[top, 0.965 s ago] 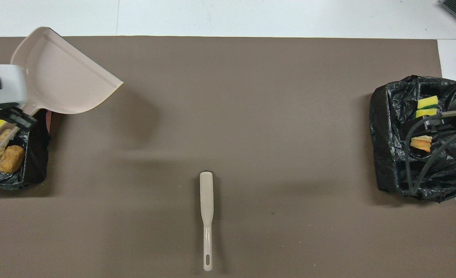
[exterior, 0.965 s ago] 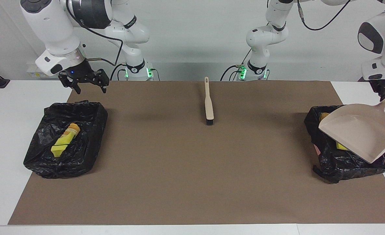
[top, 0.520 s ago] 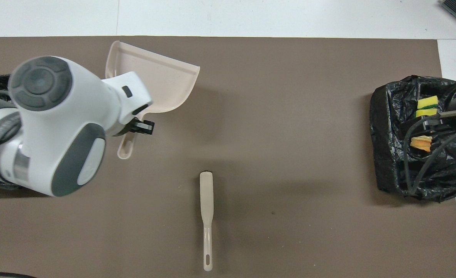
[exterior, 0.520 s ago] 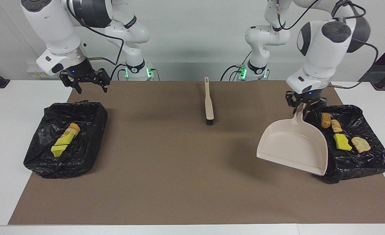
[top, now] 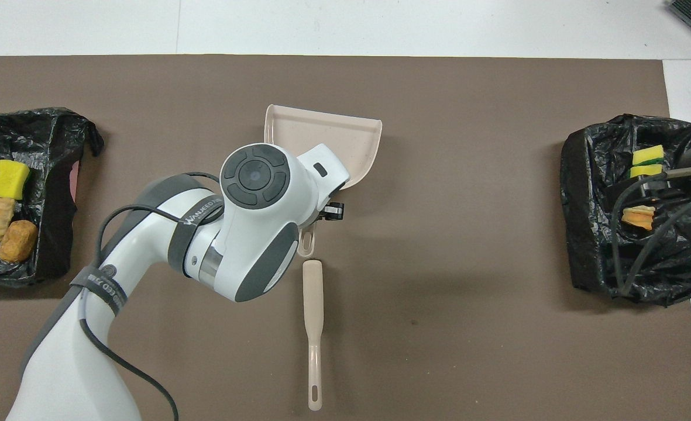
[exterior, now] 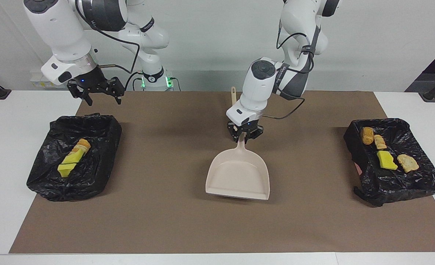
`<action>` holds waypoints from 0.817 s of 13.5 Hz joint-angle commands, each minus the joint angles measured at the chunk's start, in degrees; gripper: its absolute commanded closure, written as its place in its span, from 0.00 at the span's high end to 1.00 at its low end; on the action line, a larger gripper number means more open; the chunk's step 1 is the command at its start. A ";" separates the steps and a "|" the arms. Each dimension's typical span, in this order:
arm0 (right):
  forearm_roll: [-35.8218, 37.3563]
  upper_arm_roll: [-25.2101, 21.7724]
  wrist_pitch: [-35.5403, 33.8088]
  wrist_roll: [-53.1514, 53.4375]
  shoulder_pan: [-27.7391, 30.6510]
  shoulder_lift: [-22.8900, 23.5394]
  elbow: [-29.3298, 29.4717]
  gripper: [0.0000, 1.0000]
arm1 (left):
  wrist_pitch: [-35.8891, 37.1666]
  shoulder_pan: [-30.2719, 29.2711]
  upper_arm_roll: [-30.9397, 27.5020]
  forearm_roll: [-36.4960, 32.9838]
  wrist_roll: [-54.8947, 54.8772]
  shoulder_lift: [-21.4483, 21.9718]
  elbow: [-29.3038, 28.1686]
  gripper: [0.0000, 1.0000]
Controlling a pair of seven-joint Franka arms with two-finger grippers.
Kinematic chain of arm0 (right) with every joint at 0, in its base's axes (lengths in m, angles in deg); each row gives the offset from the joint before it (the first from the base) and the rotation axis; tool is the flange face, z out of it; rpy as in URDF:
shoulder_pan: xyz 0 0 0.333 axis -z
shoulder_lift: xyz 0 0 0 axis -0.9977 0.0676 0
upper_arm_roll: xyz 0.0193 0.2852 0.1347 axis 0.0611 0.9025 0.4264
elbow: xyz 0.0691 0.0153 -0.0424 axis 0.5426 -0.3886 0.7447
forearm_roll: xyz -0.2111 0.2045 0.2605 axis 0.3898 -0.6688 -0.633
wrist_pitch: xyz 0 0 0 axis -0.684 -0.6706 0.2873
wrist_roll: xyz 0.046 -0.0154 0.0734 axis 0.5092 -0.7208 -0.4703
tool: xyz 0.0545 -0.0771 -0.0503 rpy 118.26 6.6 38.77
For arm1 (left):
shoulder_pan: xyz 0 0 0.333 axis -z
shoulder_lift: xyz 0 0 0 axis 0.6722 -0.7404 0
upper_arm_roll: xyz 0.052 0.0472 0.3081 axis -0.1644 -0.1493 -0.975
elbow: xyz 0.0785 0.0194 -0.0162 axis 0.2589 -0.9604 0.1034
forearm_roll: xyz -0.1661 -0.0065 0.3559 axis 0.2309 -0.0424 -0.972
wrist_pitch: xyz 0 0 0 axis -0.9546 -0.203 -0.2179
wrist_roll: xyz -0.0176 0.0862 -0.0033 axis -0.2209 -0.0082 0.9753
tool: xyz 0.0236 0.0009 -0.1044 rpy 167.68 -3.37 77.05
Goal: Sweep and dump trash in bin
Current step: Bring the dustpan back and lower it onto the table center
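The pan [top: 329,139] has its base above the mat's middle now. The pan stays held in my left gripper until its base reaches the mat's surface.
My left gripper [exterior: 244,135] [top: 327,211] is shut on the handle of the beige dustpan [exterior: 239,175] [top: 333,134]. The pan hangs level and low over the middle of the mat, mouth pointing away from the robots. The trash lies in two black-lined bins. The bin [exterior: 397,187] [top: 58,245] at the left arm's end holds a yellow sponge [exterior: 386,160] [top: 10,178] and bread chunks [exterior: 367,135] [top: 16,241]. The bin [exterior: 48,180] [top: 585,234] at the right arm's end holds a yellow-green wedge [exterior: 69,163] [top: 647,162] and a crusty chunk [exterior: 81,145] [top: 638,217]. My right gripper [exterior: 96,94] waits open over that bin's near edge.
The beige brush [exterior: 233,95] [top: 313,327] lies on the brown mat [exterior: 165,221] [top: 468,351], nearer to the robots than the dustpan, handle toward them. The left arm hides most of it in the facing view. White table [exterior: 3,147] borders the mat.
The left arm has swung the dustpan from over the bin at its end to the middle of the mat and levelled it. The right gripper has hardly moved.
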 commanded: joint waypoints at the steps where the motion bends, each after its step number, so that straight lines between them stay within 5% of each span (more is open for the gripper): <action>1: -0.86 0.08 -0.24 -1.28 0.39 -0.66 -0.18 1.00 | -3.76 1.66 -1.20 1.66 1.43 0.39 -2.12 0.00; 9: -0.86 -0.01 -0.24 -1.28 0.31 -0.66 -0.27 1.00 | -6.66 3.86 -1.29 5.62 4.67 -3.65 -2.47 0.05; 10: -0.86 -0.01 -0.24 -1.28 0.39 -0.66 -0.18 1.00 | -7.71 3.77 -1.29 5.62 4.86 -3.65 -2.73 0.99; 11: -0.86 -0.01 -0.32 -1.28 0.39 -0.66 -0.18 1.00 | -7.38 3.51 -1.38 5.62 4.78 -3.65 -2.91 1.00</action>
